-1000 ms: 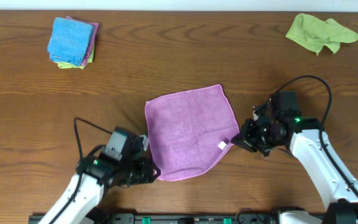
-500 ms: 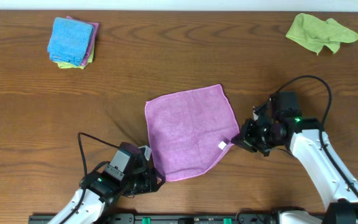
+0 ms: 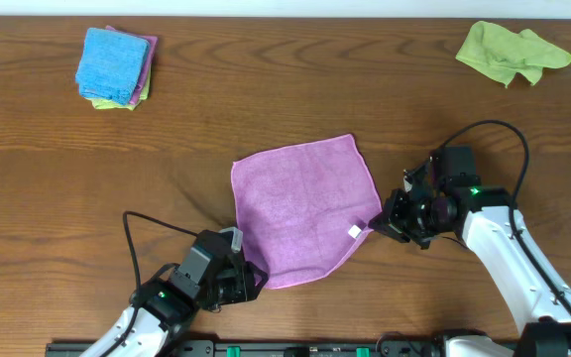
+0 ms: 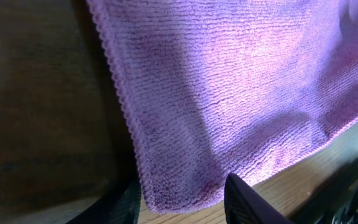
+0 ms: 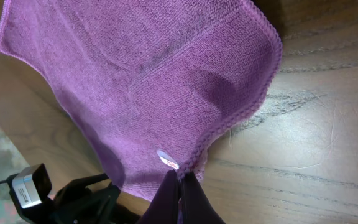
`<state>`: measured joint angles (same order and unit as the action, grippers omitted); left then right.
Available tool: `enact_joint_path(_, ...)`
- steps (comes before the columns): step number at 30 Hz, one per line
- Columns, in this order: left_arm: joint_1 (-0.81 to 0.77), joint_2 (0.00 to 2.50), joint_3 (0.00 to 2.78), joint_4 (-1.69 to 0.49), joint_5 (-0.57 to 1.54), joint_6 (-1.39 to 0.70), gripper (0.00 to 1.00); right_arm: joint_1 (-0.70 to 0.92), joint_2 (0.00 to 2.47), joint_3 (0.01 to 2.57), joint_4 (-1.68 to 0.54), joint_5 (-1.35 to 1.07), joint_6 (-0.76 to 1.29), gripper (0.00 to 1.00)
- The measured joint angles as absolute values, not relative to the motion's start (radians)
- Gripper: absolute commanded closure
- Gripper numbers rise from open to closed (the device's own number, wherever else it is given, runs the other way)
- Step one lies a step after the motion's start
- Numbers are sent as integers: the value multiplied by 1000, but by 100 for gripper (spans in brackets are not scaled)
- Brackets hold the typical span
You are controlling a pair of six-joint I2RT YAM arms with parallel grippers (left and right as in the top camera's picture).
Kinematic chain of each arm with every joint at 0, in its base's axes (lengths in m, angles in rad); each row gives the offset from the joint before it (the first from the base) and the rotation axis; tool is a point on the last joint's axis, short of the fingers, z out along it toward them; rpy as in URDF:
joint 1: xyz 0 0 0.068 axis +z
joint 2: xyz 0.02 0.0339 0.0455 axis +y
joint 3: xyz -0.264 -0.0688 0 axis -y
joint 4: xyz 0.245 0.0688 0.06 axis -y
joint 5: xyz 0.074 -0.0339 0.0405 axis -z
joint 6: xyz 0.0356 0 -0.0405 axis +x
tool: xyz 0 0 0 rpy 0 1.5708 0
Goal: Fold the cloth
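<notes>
My left gripper grabs the purple cloth (image 3: 301,208) by its free near corner (image 3: 265,286) next, so both grippers get to fold the cloth's near edge over.
A purple cloth (image 3: 301,208) lies flat in the middle of the wooden table. My left gripper (image 3: 249,281) is open at the cloth's near left corner; in the left wrist view that corner (image 4: 179,193) sits between my two dark fingers (image 4: 182,202), which do not close on it. My right gripper (image 3: 377,228) is shut on the cloth's near right corner, next to a small white tag (image 3: 354,232). The right wrist view shows the fingertips (image 5: 180,180) pinching the stitched edge of the cloth (image 5: 142,81) beside the tag (image 5: 166,159).
A folded stack of cloths with a blue one on top (image 3: 115,65) lies at the far left. A crumpled green cloth (image 3: 509,50) lies at the far right. The table's near edge (image 3: 285,342) runs just behind both arms.
My left arm has slid right along the near edge, bringing its open gripper up to the cloth's near left corner. The right arm and the cloth have not moved.
</notes>
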<state>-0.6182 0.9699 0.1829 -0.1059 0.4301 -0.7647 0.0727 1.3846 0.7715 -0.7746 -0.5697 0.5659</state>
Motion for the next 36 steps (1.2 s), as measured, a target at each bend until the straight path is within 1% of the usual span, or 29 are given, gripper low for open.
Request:
enact_joint_path(1, -618, 968, 180, -103, 430, -771, 58, 73, 1385, 772, -775, -570, 566, 98)
enact_joint_path(5, -619, 968, 169, -95, 440, -789, 78, 73, 1385, 772, -772, -570, 566, 98)
enact_joint_path(7, -620, 973, 159, -79, 442, -793, 82, 73, 1385, 772, -772, -570, 566, 99)
enact_joint_path(9, -620, 975, 154, -69, 445, -802, 94, 73, 1385, 772, -772, -570, 566, 98)
enact_joint_path(17, -620, 975, 152, -13, 478, -813, 95, 73, 1385, 772, -772, -570, 566, 98)
enact_joint_path(21, -620, 976, 166, -19, 507, -813, 94, 73, 1385, 772, -772, -570, 566, 99)
enact_joint_path(25, -610, 978, 236, -53, 524, -812, 94, 73, 1385, 772, -771, -570, 566, 98)
enact_joint_path(28, -573, 978, 302, -109, 533, -812, 94, 73, 1385, 772, -746, -572, 566, 98)
enact_joint_path(31, -498, 978, 360, -170, 540, -796, 94, 73, 1385, 772, -685, -596, 566, 98)
enact_joint_path(36, -400, 979, 397, -178, 543, -755, 94, 84, 1385, 772, -577, -616, 571, 98)
